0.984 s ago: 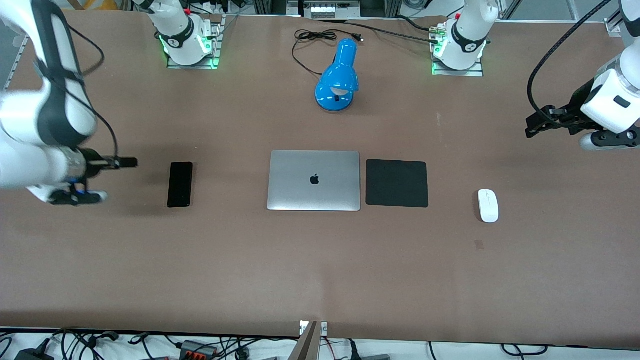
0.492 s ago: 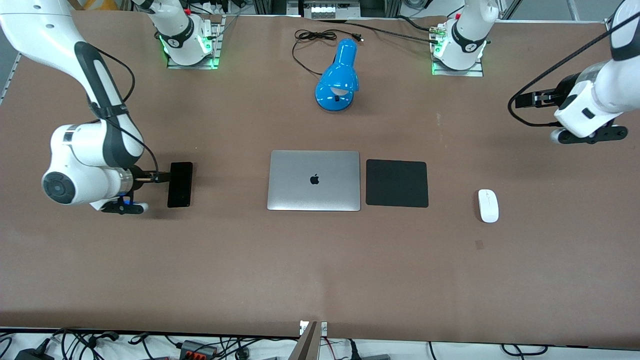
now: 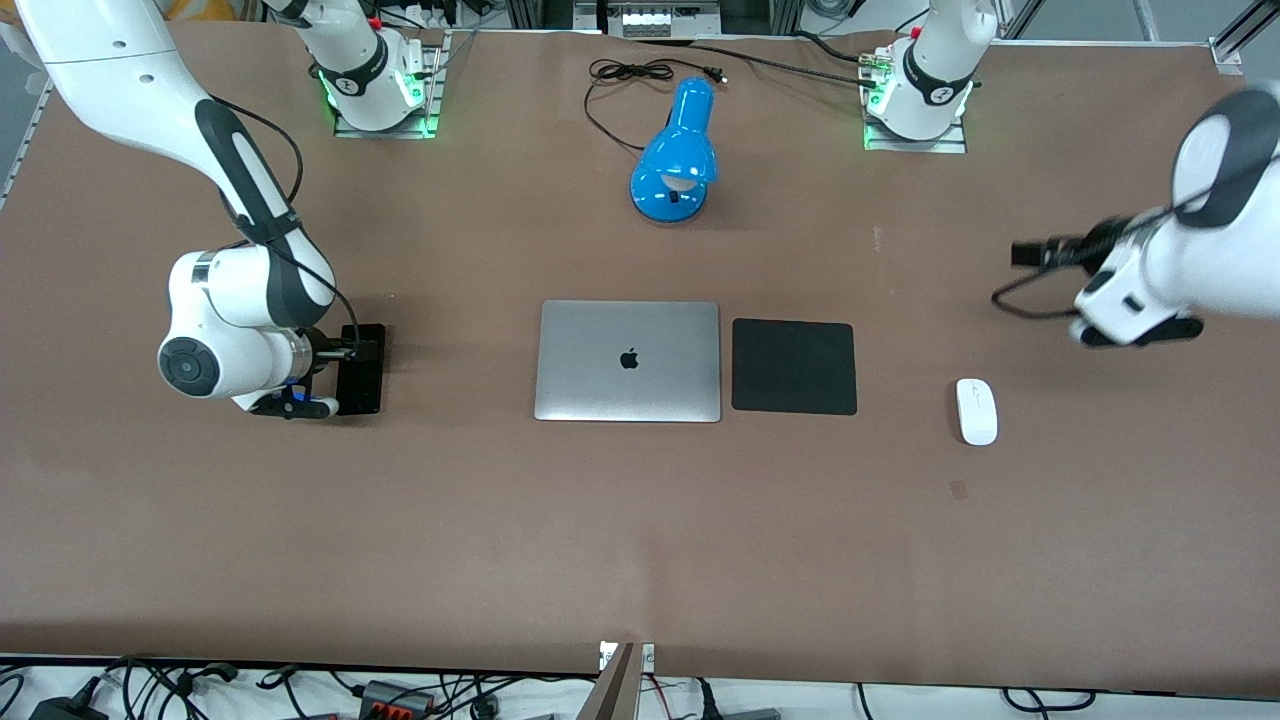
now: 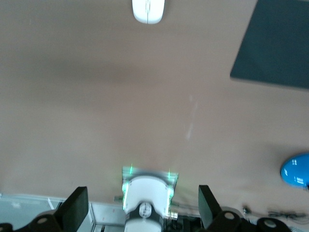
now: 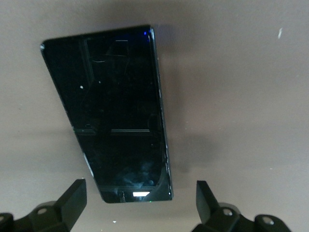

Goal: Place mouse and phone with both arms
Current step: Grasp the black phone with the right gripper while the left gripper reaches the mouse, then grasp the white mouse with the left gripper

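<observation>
The white mouse (image 3: 977,411) should go onto the black mat (image 3: 794,367), so my left gripper needs to grab the mouse by its long side edges next.
The black phone (image 3: 366,384) lies flat on the brown table toward the right arm's end. My right gripper (image 3: 338,362) hangs low over the phone's edge, open and empty. In the right wrist view the phone (image 5: 111,116) lies just ahead of the spread fingers (image 5: 72,199). The white mouse (image 3: 977,411) lies toward the left arm's end, beside the black mat (image 3: 794,367). My left gripper (image 3: 1040,252) is up over bare table, apart from the mouse, open and empty. The left wrist view shows the mouse (image 4: 148,9) well clear of the fingers (image 4: 77,210).
A closed silver laptop (image 3: 628,361) lies mid-table, next to the mat. A blue desk lamp (image 3: 676,155) with a black cable (image 3: 630,72) lies between the two arm bases. The mat (image 4: 275,48) and lamp (image 4: 295,170) also show in the left wrist view.
My right arm has swung in from the table's end and come down over the phone. My left arm has moved lower, toward the mouse. Phone and mouse have not moved.
</observation>
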Controlling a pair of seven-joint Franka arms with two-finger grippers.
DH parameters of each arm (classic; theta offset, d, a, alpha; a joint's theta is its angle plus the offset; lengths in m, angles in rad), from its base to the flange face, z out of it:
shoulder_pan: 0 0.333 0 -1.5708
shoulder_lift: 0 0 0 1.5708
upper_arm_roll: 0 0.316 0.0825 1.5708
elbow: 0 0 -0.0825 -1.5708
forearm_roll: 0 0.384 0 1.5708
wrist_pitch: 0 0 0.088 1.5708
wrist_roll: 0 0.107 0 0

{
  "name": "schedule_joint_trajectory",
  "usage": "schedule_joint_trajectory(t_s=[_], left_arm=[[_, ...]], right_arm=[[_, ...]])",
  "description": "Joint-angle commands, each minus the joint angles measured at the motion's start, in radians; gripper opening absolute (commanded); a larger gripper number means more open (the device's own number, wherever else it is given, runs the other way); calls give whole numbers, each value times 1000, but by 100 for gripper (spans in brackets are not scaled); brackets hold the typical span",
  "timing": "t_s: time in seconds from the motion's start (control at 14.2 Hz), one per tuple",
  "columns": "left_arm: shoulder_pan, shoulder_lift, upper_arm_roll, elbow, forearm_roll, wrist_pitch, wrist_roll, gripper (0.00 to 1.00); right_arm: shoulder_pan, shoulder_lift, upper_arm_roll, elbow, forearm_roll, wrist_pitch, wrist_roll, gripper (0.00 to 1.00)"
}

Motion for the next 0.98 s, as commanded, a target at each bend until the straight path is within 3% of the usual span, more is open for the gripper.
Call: schedule_joint_trajectory(t_s=[0.0,0.35,0.7,0.91], left_arm=[[24,48,-1,-66,17,167,30,100],[56,105,-1,-272,43,658,73,100],[70,243,-1,-286,45,975,138,100],[88,307,-2,-286,45,1098,166,100]], right_arm=[[7,-8,3,-17,6,18,15,100],[6,-1,3,-54,6,70,17,100],[7,-1,3,-63,6,78,17,100],[7,1,3,-66,6,84,18,100]])
